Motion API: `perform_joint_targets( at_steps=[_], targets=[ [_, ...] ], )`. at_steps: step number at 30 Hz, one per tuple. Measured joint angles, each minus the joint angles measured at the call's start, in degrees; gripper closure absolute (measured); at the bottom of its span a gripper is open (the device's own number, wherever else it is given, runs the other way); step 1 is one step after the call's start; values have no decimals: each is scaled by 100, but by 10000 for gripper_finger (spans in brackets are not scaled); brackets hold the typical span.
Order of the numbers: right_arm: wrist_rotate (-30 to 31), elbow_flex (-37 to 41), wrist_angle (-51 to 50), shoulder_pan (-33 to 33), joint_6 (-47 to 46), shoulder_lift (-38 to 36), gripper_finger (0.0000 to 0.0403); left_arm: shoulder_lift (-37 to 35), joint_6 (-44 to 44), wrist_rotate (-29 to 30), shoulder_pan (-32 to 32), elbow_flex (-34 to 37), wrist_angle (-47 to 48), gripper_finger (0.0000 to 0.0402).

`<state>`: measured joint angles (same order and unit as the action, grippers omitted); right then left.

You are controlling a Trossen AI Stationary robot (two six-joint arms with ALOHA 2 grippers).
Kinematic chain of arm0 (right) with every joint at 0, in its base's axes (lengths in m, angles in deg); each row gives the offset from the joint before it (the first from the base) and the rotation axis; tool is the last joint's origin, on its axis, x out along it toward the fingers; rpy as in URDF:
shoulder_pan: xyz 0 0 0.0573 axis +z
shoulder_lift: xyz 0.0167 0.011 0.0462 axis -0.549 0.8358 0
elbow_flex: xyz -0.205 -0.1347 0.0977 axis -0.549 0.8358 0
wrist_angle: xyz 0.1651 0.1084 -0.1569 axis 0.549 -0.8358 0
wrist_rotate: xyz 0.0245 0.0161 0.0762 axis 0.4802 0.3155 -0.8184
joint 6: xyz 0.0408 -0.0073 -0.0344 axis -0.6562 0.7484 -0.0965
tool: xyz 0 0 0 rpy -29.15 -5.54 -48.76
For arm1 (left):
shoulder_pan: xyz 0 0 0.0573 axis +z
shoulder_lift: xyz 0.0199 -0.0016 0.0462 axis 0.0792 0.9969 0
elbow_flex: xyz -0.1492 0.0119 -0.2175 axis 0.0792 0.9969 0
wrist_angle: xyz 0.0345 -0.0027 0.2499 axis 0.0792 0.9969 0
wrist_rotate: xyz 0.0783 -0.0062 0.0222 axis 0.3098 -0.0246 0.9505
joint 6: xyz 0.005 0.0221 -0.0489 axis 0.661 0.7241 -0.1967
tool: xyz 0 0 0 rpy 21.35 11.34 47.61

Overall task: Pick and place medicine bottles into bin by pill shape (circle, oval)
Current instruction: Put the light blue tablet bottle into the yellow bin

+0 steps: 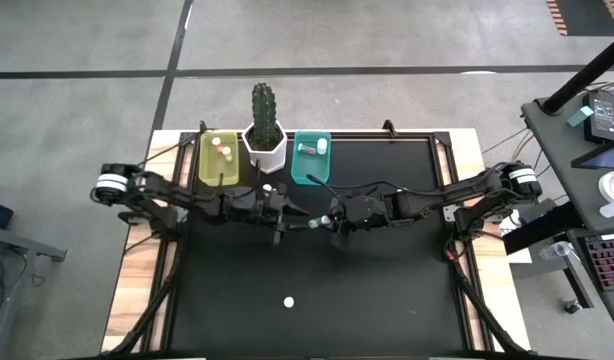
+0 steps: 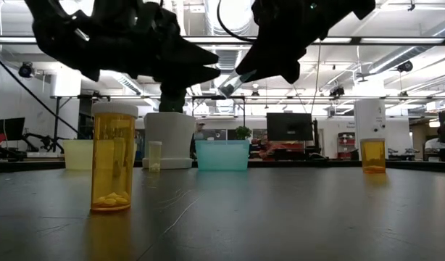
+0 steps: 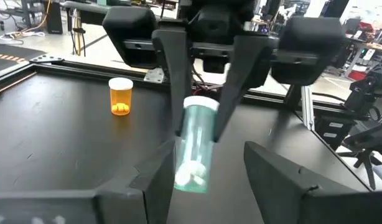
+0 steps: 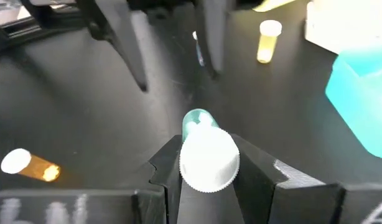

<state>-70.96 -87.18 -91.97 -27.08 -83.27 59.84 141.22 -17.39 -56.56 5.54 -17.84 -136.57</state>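
Observation:
I need to grab the teal bottle point(image 3: 198, 134) next with my left gripper, holding it by its bottom end point(image 3: 191, 177), so that I can take it over for sorting.
My right gripper point(image 1: 325, 218) is shut on a small medicine bottle with a clear teal body and a white cap point(image 4: 209, 158), above the middle of the black table. White pills lie in its lower end point(image 3: 191, 177). My left gripper point(image 1: 287, 216) is open and faces it. Its two fingers point(image 3: 153, 180) stand just short of the bottle's free end, and they do not touch it. An orange bottle point(image 2: 114, 156) stands upright near the front edge. A pale yellow bottle point(image 2: 155, 156) stands by the cactus pot. Another orange bottle point(image 2: 373, 154) stands at the right. My right gripper pinches the bottle between its two fingers at the top of its body, just under the white cap point(image 3: 200, 104). The bottle is lifted clear of the table and tilted, with its cap toward my right gripper and its bottom end toward my left gripper.
A yellow-green bin point(image 1: 219, 158) and a teal bin point(image 1: 310, 157) stand at the far edge, each with bottles inside. The white cactus pot point(image 1: 265, 140) stands between them. A white-capped bottle point(image 1: 288, 301) stands alone near the front of the table.

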Motion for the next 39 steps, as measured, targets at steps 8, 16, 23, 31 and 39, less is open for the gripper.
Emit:
perform_joint_targets(
  at_steps=[8,16,23,31,39],
  targets=[
    [-38,-24,85,0,179,0,296,670,-2,-60,0,-557,-39,227],
    [-81,-26,67,0,246,0,296,873,-2,-146,0,-687,13,227],
    [-80,-26,64,0,281,-11,296,873,2,-146,2,-712,424,238],
    [-70,-26,67,0,353,-11,290,873,19,-160,0,-721,426,302],
    [-20,-26,103,-7,296,-24,214,871,11,-157,2,-724,440,332]
  ],
)
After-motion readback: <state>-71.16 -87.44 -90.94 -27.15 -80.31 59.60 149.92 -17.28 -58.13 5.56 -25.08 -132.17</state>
